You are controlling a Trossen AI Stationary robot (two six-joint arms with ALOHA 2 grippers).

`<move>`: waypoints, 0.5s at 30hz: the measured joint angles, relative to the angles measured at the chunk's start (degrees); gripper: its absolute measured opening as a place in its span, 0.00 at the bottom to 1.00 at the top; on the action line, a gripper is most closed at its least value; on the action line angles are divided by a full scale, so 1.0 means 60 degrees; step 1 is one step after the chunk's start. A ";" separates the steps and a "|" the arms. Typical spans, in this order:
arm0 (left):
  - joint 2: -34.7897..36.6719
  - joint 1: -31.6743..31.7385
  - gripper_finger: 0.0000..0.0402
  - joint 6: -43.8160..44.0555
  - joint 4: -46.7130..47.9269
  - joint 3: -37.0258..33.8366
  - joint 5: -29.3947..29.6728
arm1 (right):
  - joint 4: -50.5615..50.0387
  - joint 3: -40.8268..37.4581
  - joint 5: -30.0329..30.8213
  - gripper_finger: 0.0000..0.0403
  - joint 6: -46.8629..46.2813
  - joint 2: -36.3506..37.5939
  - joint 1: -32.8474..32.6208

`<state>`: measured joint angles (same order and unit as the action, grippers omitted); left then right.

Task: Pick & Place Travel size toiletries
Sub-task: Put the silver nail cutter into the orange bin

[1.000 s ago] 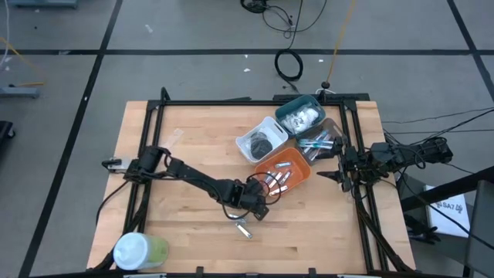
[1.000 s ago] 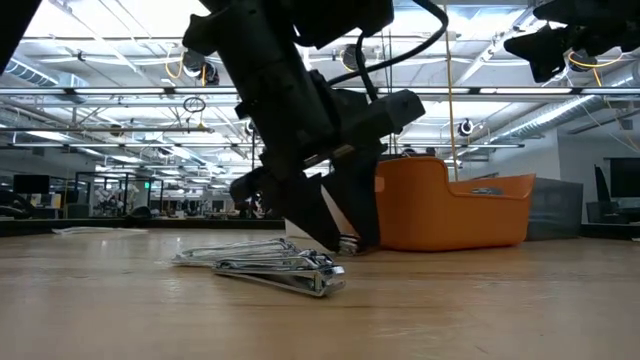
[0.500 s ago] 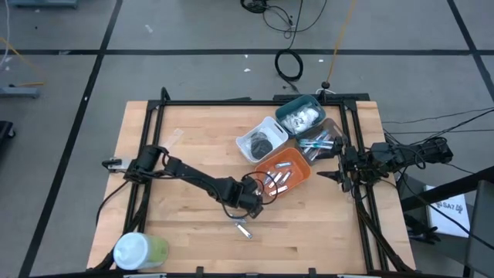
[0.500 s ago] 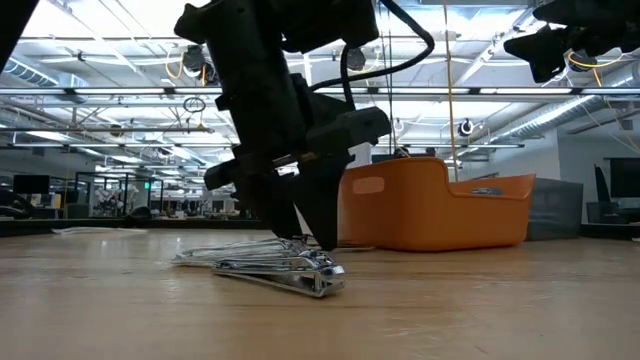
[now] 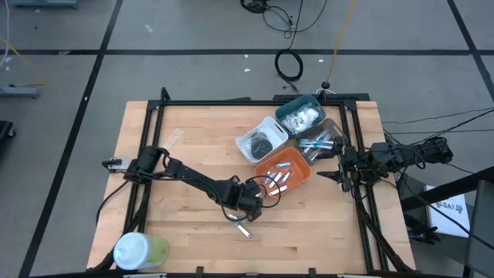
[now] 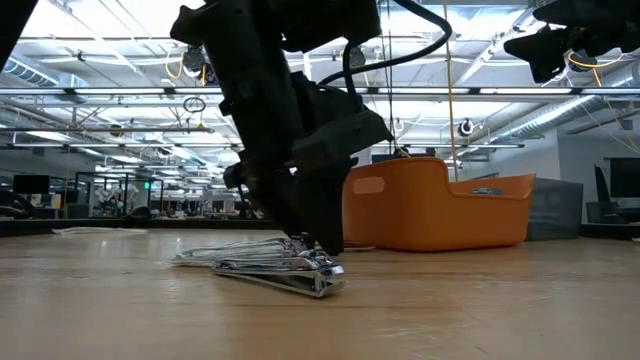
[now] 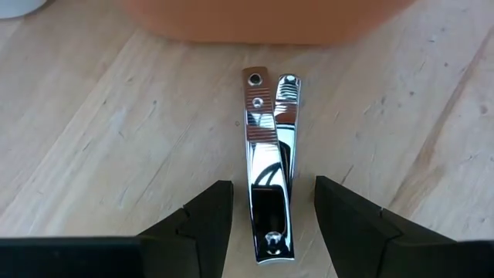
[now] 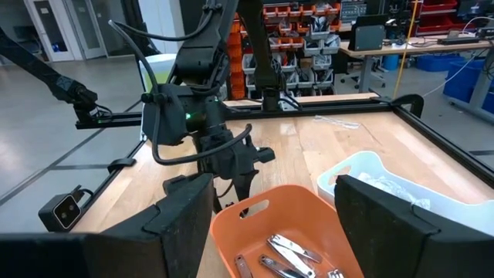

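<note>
My left gripper should close on the chrome clipper's body [image 7: 268, 189] now, as fingers are low on both sides in the left wrist view. Closing now would hold it.
A chrome nail clipper [image 5: 245, 229] lies flat on the wood just near of the orange bin [image 5: 284, 171]; it also shows in the low view [image 6: 285, 270] and the left wrist view [image 7: 268, 170]. My left gripper [image 5: 241, 216] is open and hangs low over it [image 6: 308, 240]. Its two fingers stand on either side of the clipper's hinge end [image 7: 268, 189], with bare wood showing in both gaps. More clippers lie in the orange bin. My right gripper [image 5: 337, 164] waits open at the table's right edge, above the bins [image 8: 274, 181].
A white bin [image 5: 261, 139] holds dark discs, a teal bin [image 5: 301, 114] holds white packets and a dark bin [image 5: 320, 141] holds blue sticks, all at the back, just right of the table's centre. A white-and-green cylinder [image 5: 139, 251] stands at the near left corner. A black frame [image 5: 231, 103] runs round the table.
My left gripper has shifted a little to the left and turned slightly, staying low, so its fingers now straddle the clipper. The clipper has stayed where it was.
</note>
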<state>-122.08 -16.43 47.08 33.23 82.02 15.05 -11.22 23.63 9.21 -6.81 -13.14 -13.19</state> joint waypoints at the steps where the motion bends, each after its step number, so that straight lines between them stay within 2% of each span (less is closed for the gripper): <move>1: 0.0000 0.0000 0.46 -0.0017 0.0000 0.0000 -0.0004 | 0.0000 0.0002 0.0000 0.64 0.0000 -0.0001 0.0000; 4: 0.0000 0.0000 0.45 -0.0025 0.0004 0.0000 -0.0022 | 0.0000 0.0001 0.0000 0.64 0.0000 0.0002 0.0000; 6: 0.0000 0.0000 0.41 -0.0032 0.0000 0.0000 -0.0033 | 0.0000 -0.0002 0.0000 0.64 0.0000 -0.0001 0.0000; 13: 0.0000 0.0000 0.12 0.0176 -0.0014 0.0007 -0.0002 | 0.0000 -0.0002 0.0000 0.64 0.0000 -0.0001 0.0000; 15: 0.0002 -0.0002 0.09 0.0172 -0.0011 0.0007 -0.0002 | 0.0000 -0.0001 0.0000 0.64 0.0000 -0.0001 0.0000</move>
<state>-122.07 -16.44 48.12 33.17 82.06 15.04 -11.22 23.62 9.21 -6.81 -13.15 -13.19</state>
